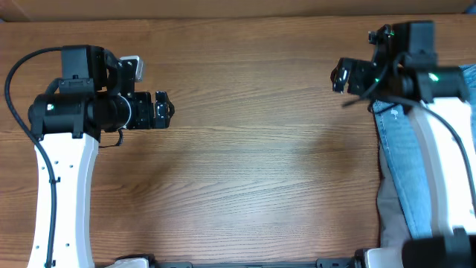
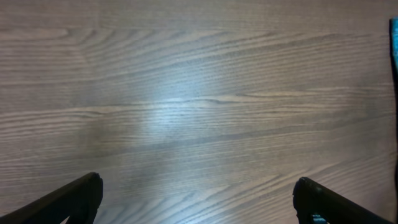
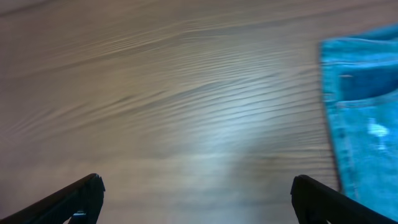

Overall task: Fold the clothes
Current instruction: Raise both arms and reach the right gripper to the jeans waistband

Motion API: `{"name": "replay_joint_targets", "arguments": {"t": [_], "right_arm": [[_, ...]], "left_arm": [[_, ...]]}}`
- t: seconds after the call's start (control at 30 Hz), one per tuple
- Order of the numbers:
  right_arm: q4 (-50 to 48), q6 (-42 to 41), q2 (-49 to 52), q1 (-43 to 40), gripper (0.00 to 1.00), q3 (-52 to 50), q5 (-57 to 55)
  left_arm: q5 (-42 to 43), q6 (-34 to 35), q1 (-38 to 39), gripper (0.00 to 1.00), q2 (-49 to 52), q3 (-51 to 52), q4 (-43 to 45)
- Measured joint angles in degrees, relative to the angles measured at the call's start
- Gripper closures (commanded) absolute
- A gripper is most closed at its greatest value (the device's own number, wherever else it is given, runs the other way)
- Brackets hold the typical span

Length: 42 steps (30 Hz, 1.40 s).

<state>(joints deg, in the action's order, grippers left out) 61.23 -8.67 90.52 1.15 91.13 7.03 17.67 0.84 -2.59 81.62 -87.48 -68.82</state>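
The light blue denim jeans (image 1: 405,160) need to be dragged open for folding, so my right gripper will grab them next at the waist edge (image 1: 378,112) beside the pocket.
The light blue denim jeans (image 1: 405,160) lie along the table's right edge, partly under my right arm. They also show at the right of the right wrist view (image 3: 364,118), with a small white worn spot, and as a thin sliver at the right edge of the left wrist view (image 2: 395,37). My right gripper (image 1: 340,76) is open and empty above bare wood, left of the jeans; its fingertips (image 3: 196,193) stand wide apart. My left gripper (image 1: 165,109) is open and empty over the left part of the table, fingertips (image 2: 196,193) wide apart.
The wooden table (image 1: 260,164) fills the overhead view. A grey strip (image 1: 388,201) of cloth shows at the jeans' lower left edge. Black fixtures (image 1: 134,261) sit at the table's front edge.
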Motion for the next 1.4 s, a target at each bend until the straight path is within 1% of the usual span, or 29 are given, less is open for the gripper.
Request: {"name": "replay_joint_targets", "arguments": {"t": [0.1, 0.2, 0.23, 0.33, 0.43, 0.6, 0.63, 0.93, 1.13, 1.3, 1.4], "right_arm": [[-3.87, -2.89, 6.45, -0.26, 0.00, 0.04, -5.57], [-8.96, -4.98, 13.53, -1.46, 0.14, 0.04, -9.14], [-10.38, -5.53, 15.63, -2.05, 0.16, 0.04, -9.90], [-14.32, -6.54, 21.00, -4.31, 0.17, 0.04, -11.65], [-16.35, -7.06, 24.28, -6.54, 0.18, 0.04, -12.79], [-17.05, -7.61, 27.69, -9.73, 0.30, 0.04, -13.73], [-17.05, -7.72, 28.26, -10.19, 0.30, 0.04, -13.86], [-17.86, -7.69, 30.25, -10.75, 0.30, -0.17, -13.90], [-19.71, -7.61, 30.25, -10.75, 0.29, -3.15, -15.37], [-20.63, -7.61, 30.27, -10.75, 0.30, -3.41, -16.17], [-20.72, -7.56, 30.88, -10.75, 0.33, -3.41, -16.50]], "left_arm": [[0.44, 0.00, 0.00, 0.00, 0.70, 0.00, -0.26], [0.63, 0.00, 0.00, 0.00, 0.81, 0.00, -0.26], [0.70, 0.00, 0.00, 0.00, 0.81, 0.00, -0.31], [0.79, 0.00, 0.00, 0.00, 0.81, 0.00, -0.52], [0.81, 0.00, 0.00, 0.00, 0.81, -0.02, -1.09], [0.81, 0.00, 0.00, 0.00, 0.81, -0.02, -1.51], [0.81, 0.00, 0.00, 0.00, 0.81, -0.02, -1.51], [0.81, 0.00, 0.00, 0.00, 0.81, -0.02, -1.53], [0.81, 0.00, 0.00, 0.00, 0.81, -0.02, -2.47], [0.81, 0.00, 0.00, 0.00, 0.81, -0.02, -4.17], [0.81, 0.00, 0.00, 0.00, 0.81, -0.02, -4.90]]}}
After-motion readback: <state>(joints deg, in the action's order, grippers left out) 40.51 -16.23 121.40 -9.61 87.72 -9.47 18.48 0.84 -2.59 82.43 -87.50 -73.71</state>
